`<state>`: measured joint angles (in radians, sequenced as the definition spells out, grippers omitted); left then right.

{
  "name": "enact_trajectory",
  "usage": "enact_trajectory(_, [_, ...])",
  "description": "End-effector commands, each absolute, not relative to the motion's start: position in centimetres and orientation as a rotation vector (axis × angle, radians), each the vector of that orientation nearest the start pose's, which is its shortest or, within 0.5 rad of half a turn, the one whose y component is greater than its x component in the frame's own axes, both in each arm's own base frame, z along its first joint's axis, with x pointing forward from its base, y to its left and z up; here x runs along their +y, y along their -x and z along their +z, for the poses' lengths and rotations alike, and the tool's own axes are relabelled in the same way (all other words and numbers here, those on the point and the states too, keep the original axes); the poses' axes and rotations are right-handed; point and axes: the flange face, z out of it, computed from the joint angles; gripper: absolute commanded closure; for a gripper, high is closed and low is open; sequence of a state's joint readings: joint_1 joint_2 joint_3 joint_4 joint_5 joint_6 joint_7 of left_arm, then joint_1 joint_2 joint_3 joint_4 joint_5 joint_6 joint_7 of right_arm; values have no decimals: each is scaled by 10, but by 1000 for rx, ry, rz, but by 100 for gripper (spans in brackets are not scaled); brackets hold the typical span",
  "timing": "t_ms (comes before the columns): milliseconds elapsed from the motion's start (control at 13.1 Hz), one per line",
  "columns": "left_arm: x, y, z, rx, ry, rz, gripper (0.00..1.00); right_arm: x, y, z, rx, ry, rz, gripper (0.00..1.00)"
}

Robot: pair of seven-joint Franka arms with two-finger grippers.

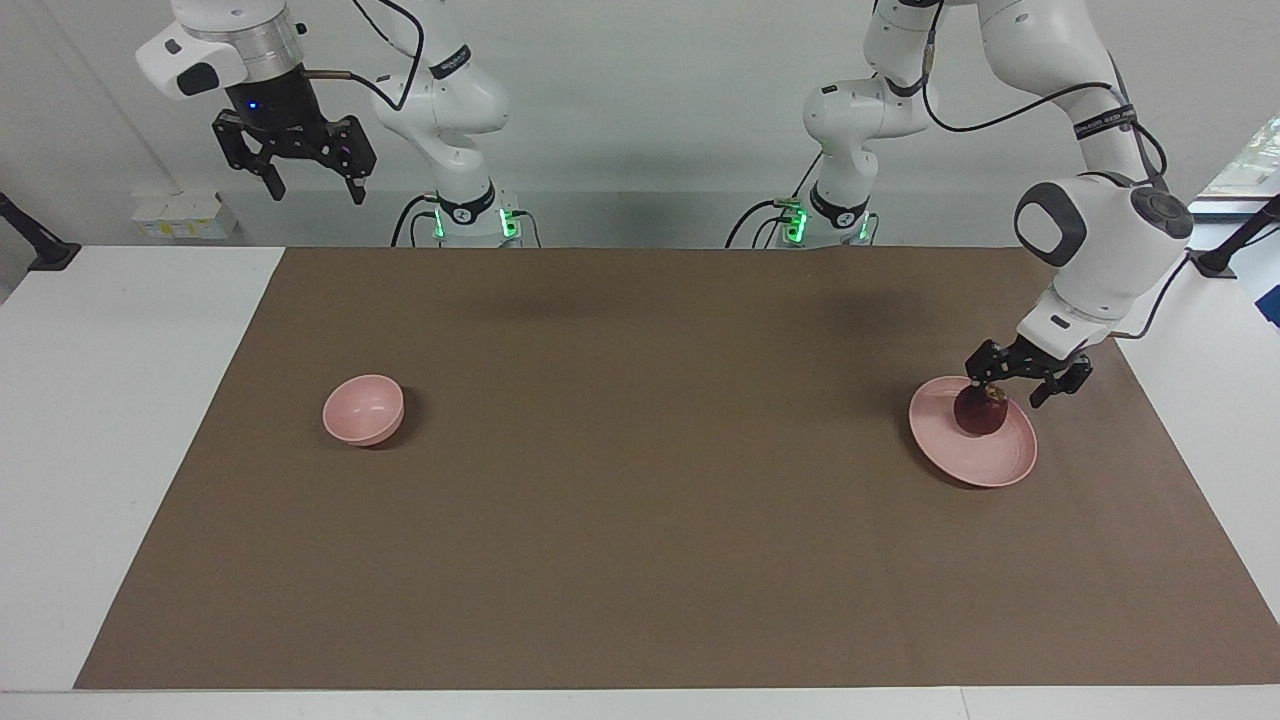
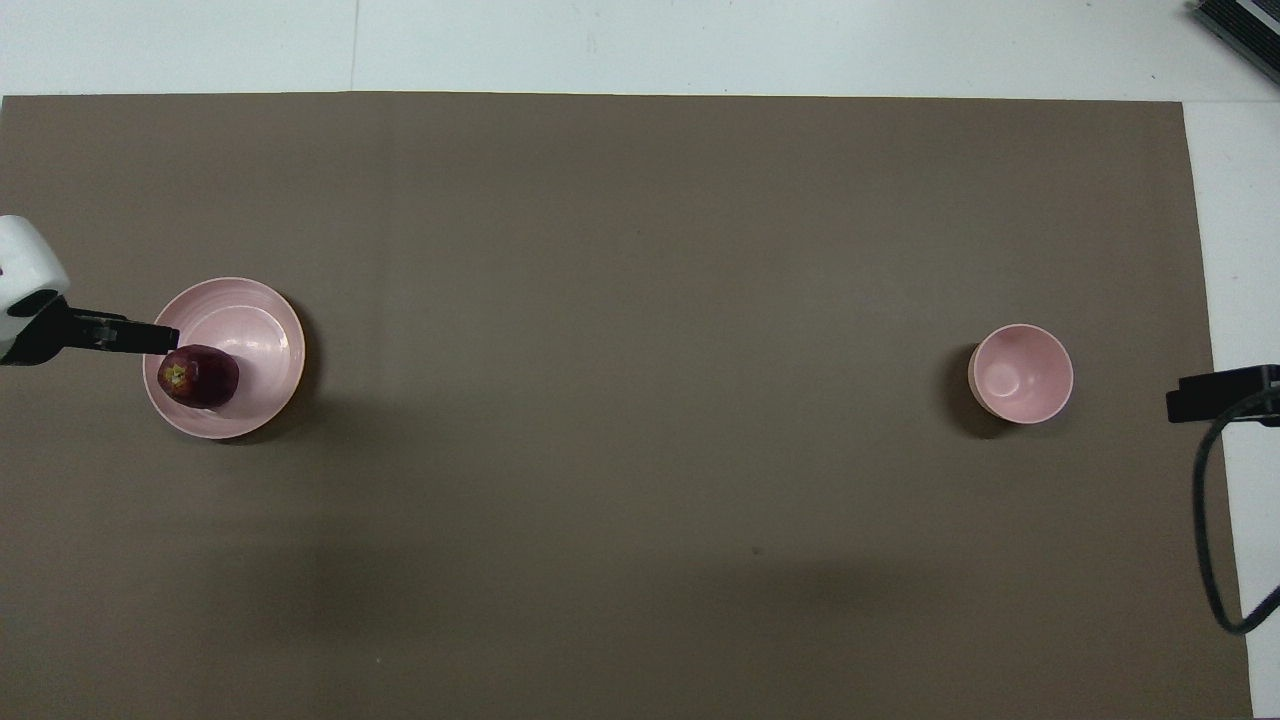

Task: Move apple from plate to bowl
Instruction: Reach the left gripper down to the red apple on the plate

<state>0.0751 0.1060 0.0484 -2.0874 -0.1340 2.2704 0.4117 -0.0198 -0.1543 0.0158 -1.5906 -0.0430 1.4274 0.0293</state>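
Note:
I should lower my left gripper about 5 cm toward the dark red apple (image 2: 198,376) on the pink plate (image 2: 262,330) before closing it. My fingers stop short and would miss the apple.
The dark red apple (image 1: 980,412) lies on the pale pink plate (image 1: 1000,462) toward the left arm's end of the table. In the overhead view the apple (image 2: 198,376) sits on the part of the plate (image 2: 262,330) nearer the robots. My left gripper (image 1: 1006,392) is open and low over the apple and the plate's rim, with one fingertip (image 1: 973,382) close to the apple's top. It also shows in the overhead view (image 2: 135,335). The small pink bowl (image 1: 363,408) (image 2: 1021,372) stands empty toward the right arm's end. My right gripper (image 1: 312,190) waits open, high above that end.
A brown mat (image 1: 640,520) covers most of the white table (image 1: 120,420). Small white boxes (image 1: 185,215) sit at the table's edge on the robots' end. A black cable (image 2: 1205,520) hangs by the right arm.

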Motion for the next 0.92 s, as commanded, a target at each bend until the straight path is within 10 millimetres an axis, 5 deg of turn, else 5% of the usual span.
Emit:
enact_trajectory(0, [70, -562, 358, 309, 3205, -217, 0, -10, -483, 684, 40, 3160, 20, 0])
enact_trajectory(613, [72, -547, 330, 287, 3213, -161, 6, -10, -483, 684, 40, 3160, 22, 0])
enact_trajectory(766, [75, -546, 331, 295, 3212, -162, 38, -10, -482, 684, 41, 3160, 20, 0])
enact_trajectory(842, [75, -547, 331, 293, 3212, -162, 68, -10, -482, 685, 40, 3160, 17, 0])
